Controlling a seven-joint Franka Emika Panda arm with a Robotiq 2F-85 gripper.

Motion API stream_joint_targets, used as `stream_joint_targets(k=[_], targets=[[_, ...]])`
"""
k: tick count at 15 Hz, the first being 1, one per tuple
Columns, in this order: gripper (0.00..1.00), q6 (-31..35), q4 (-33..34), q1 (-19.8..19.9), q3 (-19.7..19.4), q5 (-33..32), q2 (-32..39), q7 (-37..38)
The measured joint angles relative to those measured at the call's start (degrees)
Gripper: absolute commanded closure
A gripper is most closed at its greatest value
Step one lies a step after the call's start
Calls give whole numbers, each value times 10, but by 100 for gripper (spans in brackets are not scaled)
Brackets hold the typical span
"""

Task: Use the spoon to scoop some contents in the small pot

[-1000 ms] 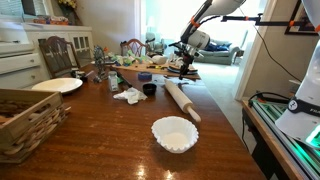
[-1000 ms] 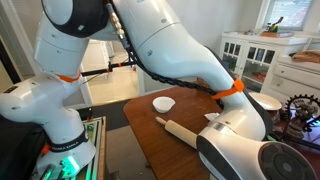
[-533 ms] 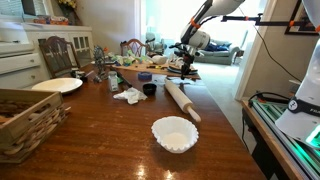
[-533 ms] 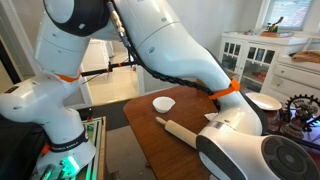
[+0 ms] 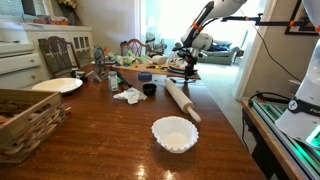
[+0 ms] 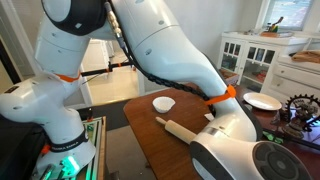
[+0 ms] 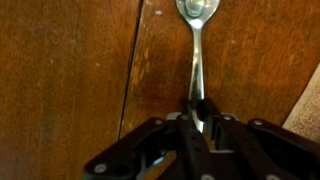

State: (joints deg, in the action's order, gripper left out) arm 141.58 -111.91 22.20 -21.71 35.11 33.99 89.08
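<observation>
My gripper is low over flat, empty wood and the metal spoon would land on the tabletop, so my gripper opens next.
In the wrist view my gripper is shut on the handle of a metal spoon. The spoon's bowl points away from the jaws over the brown wooden table. In an exterior view the gripper hangs over the far end of the table. The small dark pot stands on the table nearer the camera and to the left of the gripper, apart from it. The pot's contents cannot be seen. In the exterior view filled by the arm, the pot is hidden.
A white scallop-edged bowl sits toward the table's near end. A wooden rolling pin lies between bowl and gripper. A white cloth lies beside the pot. A wicker basket and a white plate are at the left.
The arm has shifted slightly while still holding the spoon. Nothing on the table has moved.
</observation>
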Motion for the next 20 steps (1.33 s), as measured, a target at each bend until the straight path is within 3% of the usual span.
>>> stream_joint_targets(k=[1, 3, 9, 12, 20], targets=[[56, 6, -2, 0, 0, 0, 0, 0], [49, 15, -3, -1, 2, 0, 0, 0], [4, 46, -5, -8, 6, -15, -25, -18], [0, 46, -10, -23, 13, -58, -66, -56], [0, 7, -90, -115, 29, -225, -207, -92]])
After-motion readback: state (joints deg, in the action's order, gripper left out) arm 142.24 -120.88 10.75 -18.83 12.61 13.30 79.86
